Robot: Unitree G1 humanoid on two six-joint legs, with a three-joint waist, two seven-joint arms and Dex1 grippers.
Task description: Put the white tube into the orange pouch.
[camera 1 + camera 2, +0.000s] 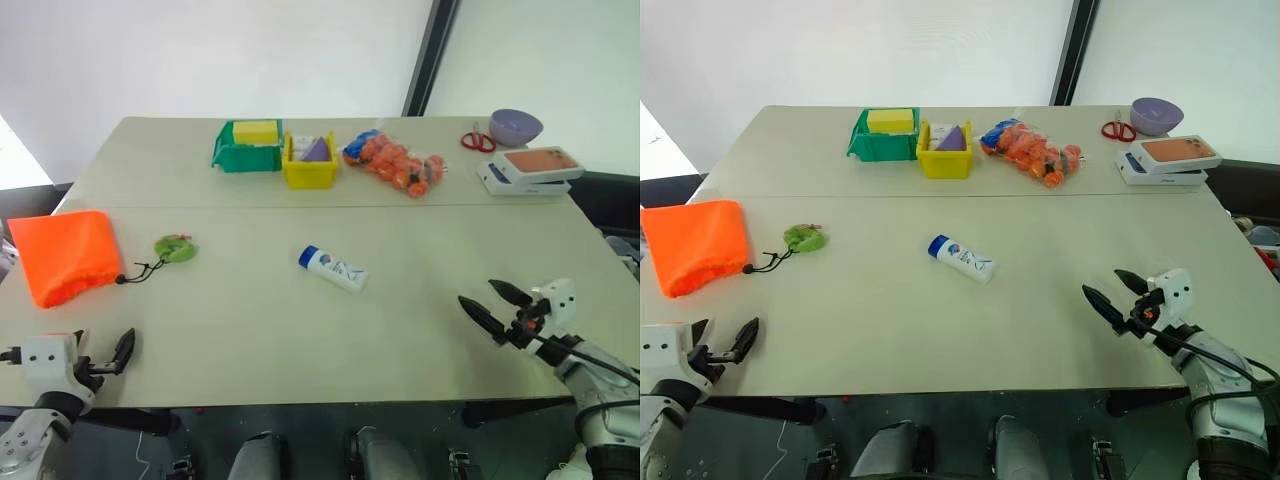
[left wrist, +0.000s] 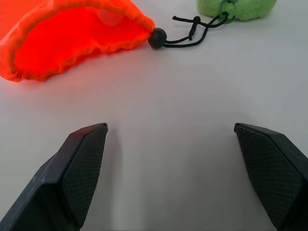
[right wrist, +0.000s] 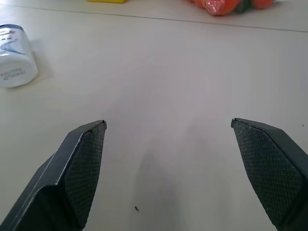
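I should pinch the pouch by its raised opening hem [image 1: 74, 291] with my left gripper next, because the body of the orange pouch [image 1: 65, 255] lies flat on the table.
The white tube [image 1: 333, 269] with a blue cap lies flat near the middle of the table [image 1: 300, 340]. At the left edge lies the orange pouch [image 1: 65, 255], its black cord running to a round green soft toy [image 1: 176, 248]. My left gripper [image 1: 722, 338] hovers open at the near left edge, just short of the pouch's mouth [image 2: 72, 38]. Low over the near right part of the table, my right gripper [image 1: 478, 292] is open and points left toward the tube [image 3: 14, 57]. Nothing sits between either pair of fingers.
Along the far side stand a green bin [image 1: 247, 147], a yellow bin [image 1: 309, 165] and a clear bag of orange balls [image 1: 395, 163]. Red scissors [image 1: 478, 140], a purple bowl [image 1: 515, 126] and a white box with an orange top [image 1: 530, 168] sit far right.
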